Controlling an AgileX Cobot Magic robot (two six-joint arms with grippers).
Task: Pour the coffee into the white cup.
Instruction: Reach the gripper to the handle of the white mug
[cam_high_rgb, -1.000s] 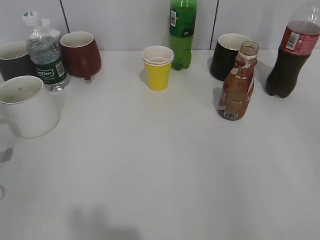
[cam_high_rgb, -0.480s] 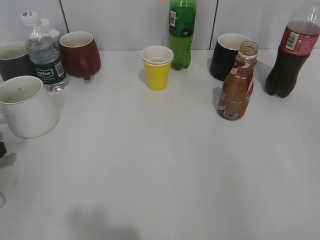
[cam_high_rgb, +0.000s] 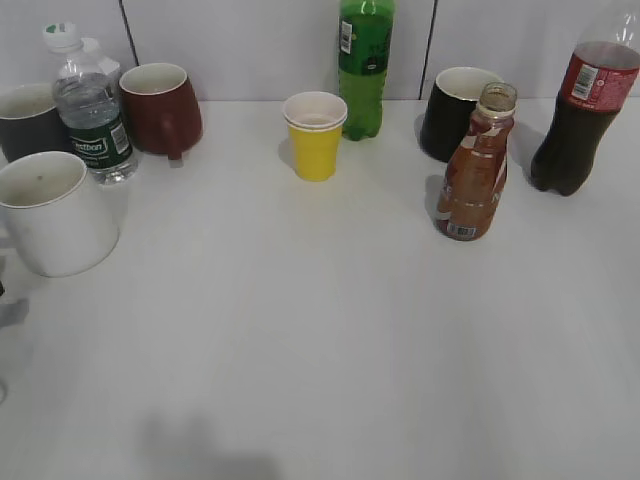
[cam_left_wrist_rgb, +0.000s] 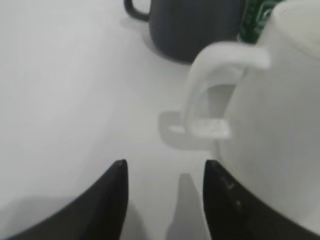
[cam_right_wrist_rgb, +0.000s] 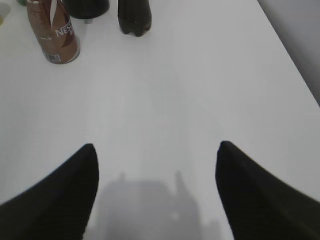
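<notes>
The left gripper will next grab the white cup by its handle, to hold the cup steady for the coffee.
The coffee is a curvy clear bottle with an orange-brown label, uncapped and upright at the right of the table. It also shows at the top left of the right wrist view. The white cup stands at the far left. In the left wrist view its handle is close ahead of my left gripper, a little to the right. The left gripper is open, empty and low over the table. My right gripper is open and empty, well short of the coffee.
Along the back stand a dark mug, a water bottle, a maroon mug, a yellow paper cup, a green soda bottle, a black mug and a cola bottle.
A dark tip of the left gripper showed at the exterior view's left edge half a second ago and has almost slipped out of it now. Cups and bottles have not moved.
</notes>
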